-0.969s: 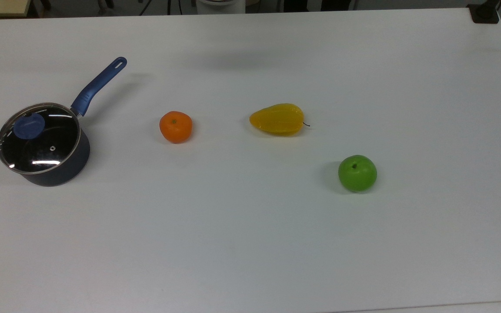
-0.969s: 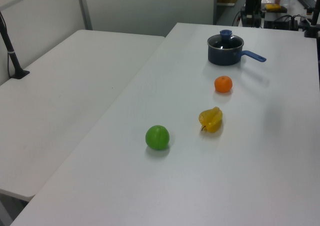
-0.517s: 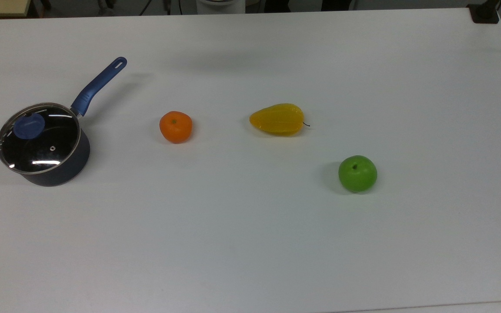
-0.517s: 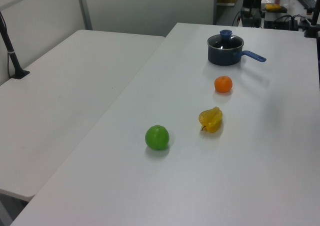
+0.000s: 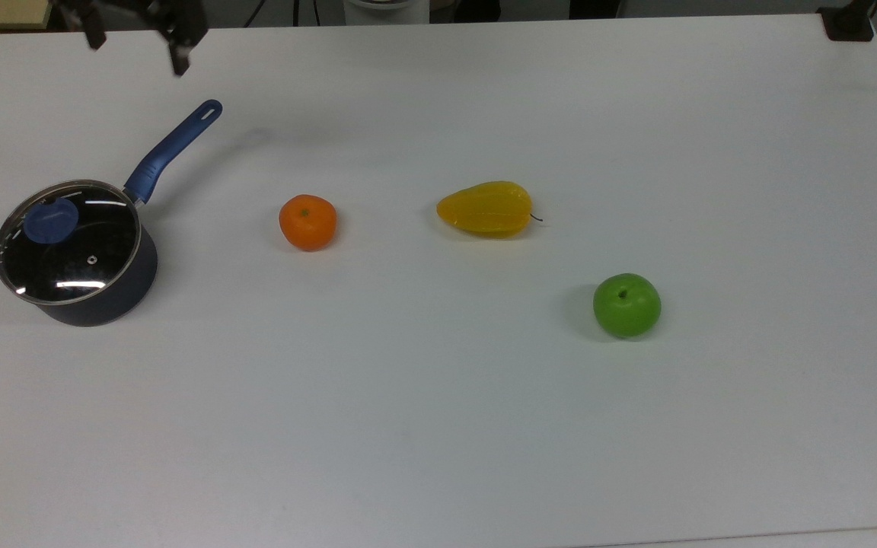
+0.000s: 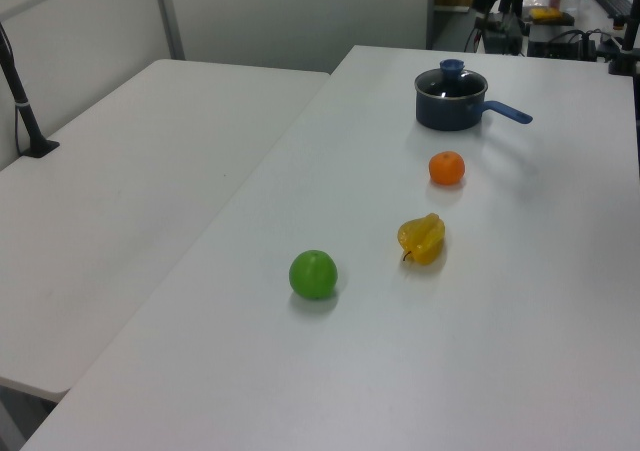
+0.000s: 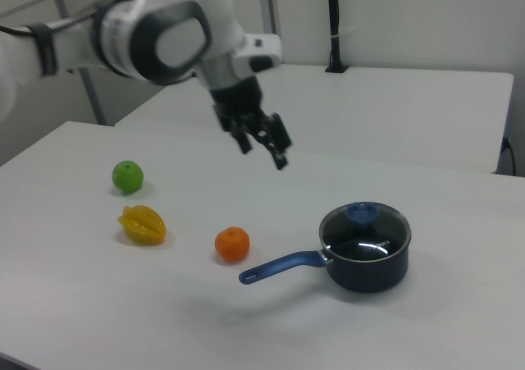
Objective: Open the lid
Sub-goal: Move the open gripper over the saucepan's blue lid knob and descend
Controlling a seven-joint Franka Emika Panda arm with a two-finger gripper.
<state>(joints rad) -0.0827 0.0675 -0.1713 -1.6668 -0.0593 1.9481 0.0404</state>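
My gripper is to open the saucepan (image 6: 448, 112), so next it should grab the clear glass lid by its blue knob (image 6: 452, 66).
The lid (image 5: 81, 262), clear glass with a metal rim and a blue knob (image 5: 51, 221), lies closed on the dark saucepan (image 5: 115, 301) at the top view's left. It also sits on the pan in the left view as lid (image 6: 452, 84) and in the right view as lid (image 7: 366, 227). My gripper (image 5: 136, 46) hangs open and empty above the table, beyond the tip of the pan's blue handle (image 5: 172, 148). In the right view the gripper (image 7: 262, 153) is well above and to the left of the pan, touching nothing.
An orange (image 5: 307, 222), a yellow star fruit (image 5: 486, 208) and a green apple (image 5: 626, 305) lie in a loose row to the right of the pan in the top view. A second white table (image 6: 120, 171) adjoins in the left view.
My gripper has come into the top view at its upper left, near the end of the pan handle. The pan, lid and fruit have stayed put.
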